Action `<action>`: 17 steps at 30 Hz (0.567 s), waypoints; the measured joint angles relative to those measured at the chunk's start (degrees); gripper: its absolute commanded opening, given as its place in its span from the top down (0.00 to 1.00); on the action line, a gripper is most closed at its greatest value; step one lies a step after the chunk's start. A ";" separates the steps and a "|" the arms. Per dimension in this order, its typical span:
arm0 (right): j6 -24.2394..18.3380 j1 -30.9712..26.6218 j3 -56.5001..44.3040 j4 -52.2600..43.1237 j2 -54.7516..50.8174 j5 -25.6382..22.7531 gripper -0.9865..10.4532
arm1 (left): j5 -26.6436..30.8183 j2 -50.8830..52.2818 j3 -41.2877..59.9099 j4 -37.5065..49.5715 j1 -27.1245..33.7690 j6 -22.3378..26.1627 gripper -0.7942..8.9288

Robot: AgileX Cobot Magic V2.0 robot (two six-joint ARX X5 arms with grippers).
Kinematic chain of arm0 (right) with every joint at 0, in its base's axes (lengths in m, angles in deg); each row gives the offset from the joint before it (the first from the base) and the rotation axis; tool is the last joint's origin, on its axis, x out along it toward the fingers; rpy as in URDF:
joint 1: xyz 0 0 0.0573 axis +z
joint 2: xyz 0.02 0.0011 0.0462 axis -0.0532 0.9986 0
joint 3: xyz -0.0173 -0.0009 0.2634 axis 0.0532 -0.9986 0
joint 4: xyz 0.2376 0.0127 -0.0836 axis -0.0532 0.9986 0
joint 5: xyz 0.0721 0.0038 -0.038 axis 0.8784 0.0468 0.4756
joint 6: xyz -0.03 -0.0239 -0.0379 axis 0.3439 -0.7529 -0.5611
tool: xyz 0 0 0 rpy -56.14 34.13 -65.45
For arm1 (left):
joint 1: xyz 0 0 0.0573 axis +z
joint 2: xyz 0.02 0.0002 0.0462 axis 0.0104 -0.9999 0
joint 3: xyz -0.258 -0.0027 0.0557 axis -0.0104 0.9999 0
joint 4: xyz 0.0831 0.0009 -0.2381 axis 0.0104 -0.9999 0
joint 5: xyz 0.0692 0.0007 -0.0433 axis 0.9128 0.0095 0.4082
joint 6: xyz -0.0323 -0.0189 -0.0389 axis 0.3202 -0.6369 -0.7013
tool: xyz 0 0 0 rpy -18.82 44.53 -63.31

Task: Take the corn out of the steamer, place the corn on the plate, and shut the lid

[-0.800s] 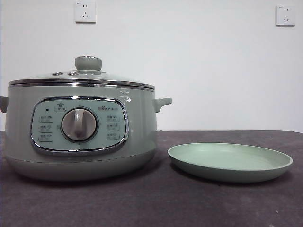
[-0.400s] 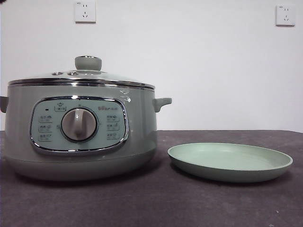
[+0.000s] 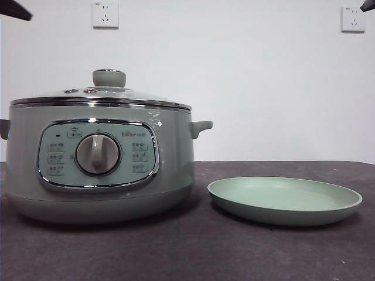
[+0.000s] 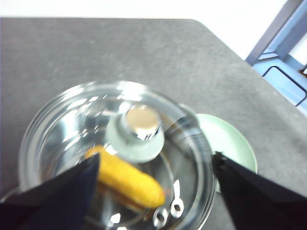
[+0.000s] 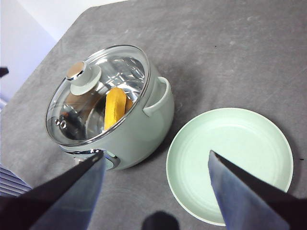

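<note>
The left gripper next needs to grip the glass lid by its narrow knob (image 3: 109,78), because the lid spreads as wide as the whole steamer (image 3: 99,158).
The sage-green steamer (image 3: 99,158) stands on the table's left with its glass lid (image 3: 102,96) shut on it. The empty pale-green plate (image 3: 284,200) lies to its right. The yellow corn (image 4: 125,178) lies inside the steamer, seen through the lid (image 4: 115,148) in the left wrist view and in the right wrist view (image 5: 115,108). My left gripper (image 4: 153,191) hovers open high above the lid's knob (image 4: 139,132). My right gripper (image 5: 156,191) hangs open high above the table by the plate's right side. Black arm tips show at the front view's top corners.
The dark grey table (image 3: 187,252) spreads around the steamer and plate. Two wall sockets (image 3: 105,14) sit on the white wall behind. The table's rounded far corner (image 4: 201,26) and a blue frame (image 4: 283,52) show in the left wrist view.
Black arm tips have come into the front view's top left and top right corners. The steamer, lid and plate have not moved.
</note>
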 measured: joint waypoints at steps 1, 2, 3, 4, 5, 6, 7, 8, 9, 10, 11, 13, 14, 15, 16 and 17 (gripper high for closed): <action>0.00 0.00 0.00 0.00 0.04 0.00 0.61 | 0.33 -1.31 -1.03 0.44 -0.74 0.00 0.43; 0.00 0.00 0.00 0.00 0.07 0.00 0.61 | 0.98 -2.58 -2.03 0.44 -1.42 0.00 0.43; 0.00 0.00 0.00 0.00 0.09 0.00 0.61 | 1.79 -4.13 -3.19 0.48 -2.27 0.04 0.43; 0.00 0.00 0.00 0.00 0.09 0.00 0.61 | 2.95 -5.79 -4.33 0.52 -3.21 0.20 0.43; 0.00 0.00 0.00 0.00 0.11 0.00 0.61 | 4.02 -7.23 -5.22 0.63 -4.00 0.39 0.43; 0.00 0.00 0.00 0.00 0.11 0.00 0.61 | 5.68 -9.18 -6.36 0.63 -5.07 0.81 0.43; 0.00 0.00 0.00 0.00 0.11 0.00 0.61 | 6.86 -10.69 -7.17 0.63 -5.84 1.18 0.43; 0.00 0.00 0.00 0.00 0.11 0.00 0.61 | 7.98 -12.15 -7.91 0.66 -6.58 1.46 0.43; 0.00 0.00 0.00 0.02 0.11 0.00 0.61 | 9.18 -14.01 -8.76 0.70 -7.48 1.66 0.43; 0.00 0.00 0.00 0.04 0.11 0.00 0.61 | 10.14 -15.34 -9.33 0.74 -8.11 1.81 0.43; 0.00 0.00 0.00 0.07 0.11 0.00 0.61 | 10.91 -16.63 -9.86 0.74 -8.70 2.03 0.43; 0.00 0.00 0.00 0.37 0.11 0.00 0.61 | 12.76 -19.54 -10.91 1.22 -10.08 2.67 0.43; 0.00 0.00 0.00 0.52 0.11 0.00 0.61 | 13.49 -20.65 -11.21 1.64 -10.62 2.93 0.43; 0.00 0.00 0.00 0.66 0.11 0.00 0.61 | 14.53 -21.94 -11.37 2.36 -11.32 3.15 0.43; 0.00 0.00 0.00 0.79 0.11 0.00 0.61 | 15.19 -22.80 -11.41 2.67 -11.76 3.32 0.43; 0.00 0.00 0.00 0.94 0.11 0.00 0.61 | 15.89 -23.56 -11.41 2.69 -12.20 3.61 0.43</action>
